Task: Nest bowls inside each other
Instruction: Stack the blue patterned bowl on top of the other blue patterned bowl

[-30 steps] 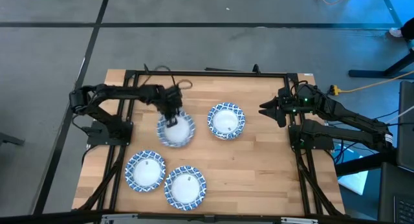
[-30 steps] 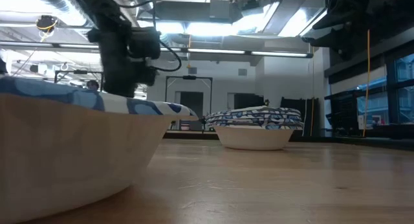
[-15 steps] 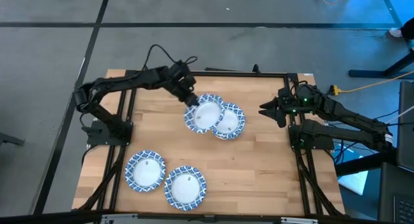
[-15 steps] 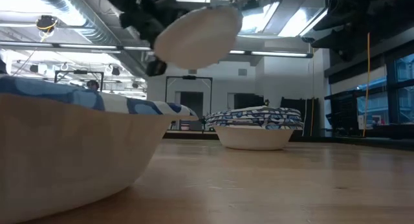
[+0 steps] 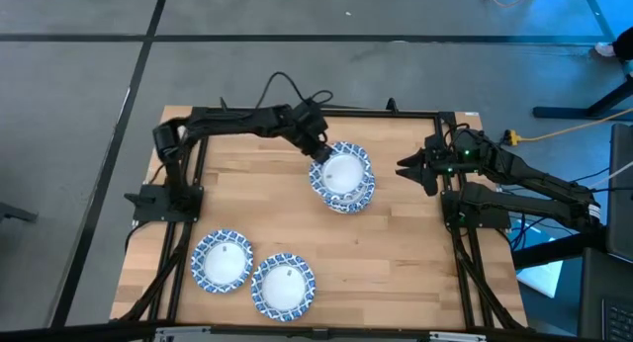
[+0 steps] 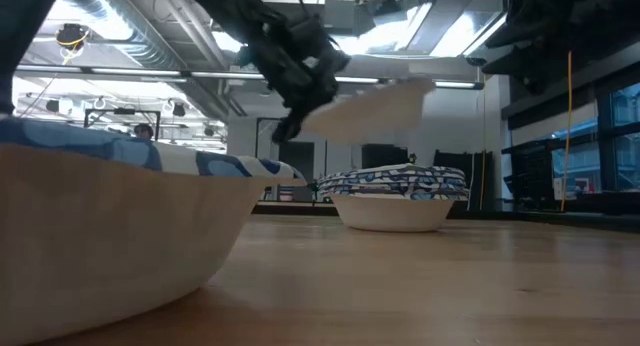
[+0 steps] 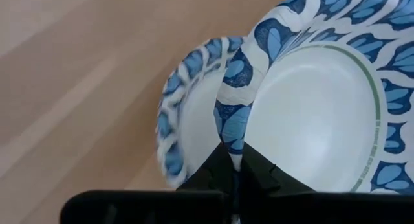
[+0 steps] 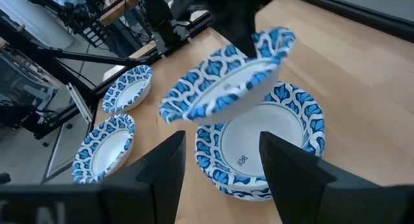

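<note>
The stack's rim (image 7: pixel 169 117) sticks out past the held bowl's edge (image 7: pixel 237 91), so it is too early to open. My left gripper should lower the held bowl about 6 cm onto the stack first.
My left gripper (image 5: pixel 320 153) is shut on one blue-and-white bowl (image 5: pixel 342 172) and holds it in the air over a stack of the same bowls (image 5: pixel 348 196) that rests by its base on the table's far middle. In the low view the held bowl (image 6: pixel 375 108) hangs clear above the stack (image 6: pixel 395 198). Two more single bowls (image 5: pixel 222 261) (image 5: pixel 284 286) sit near the near-left edge. My right gripper (image 5: pixel 407 170) waits open by the right edge, touching nothing. My left gripper (image 7: pixel 235 170) pinches the held bowl's patterned rim (image 7: pixel 233 136) on its left-hand side, one finger inside the bowl and one outside. The fingers come slanting down from the table's left. The bowl (image 8: pixel 223 85) is lifted clear, slightly tilted, above the stack (image 8: pixel 259 149).
A bowl's wall (image 6: pixel 100 236) fills the low view's near left. The black frame rails (image 5: pixel 316 112) run round the table. Bare wood (image 5: pixel 396 263) lies on the table's near right. My right arm's base (image 5: pixel 485 199) stands at the right edge.
My left gripper, shut on the bowl's rim, has lifted the bowl off the table's left middle and carried it toward the right and far side, over the stack. The bowl rose clear, tilted in passing, and still hangs tilted.
</note>
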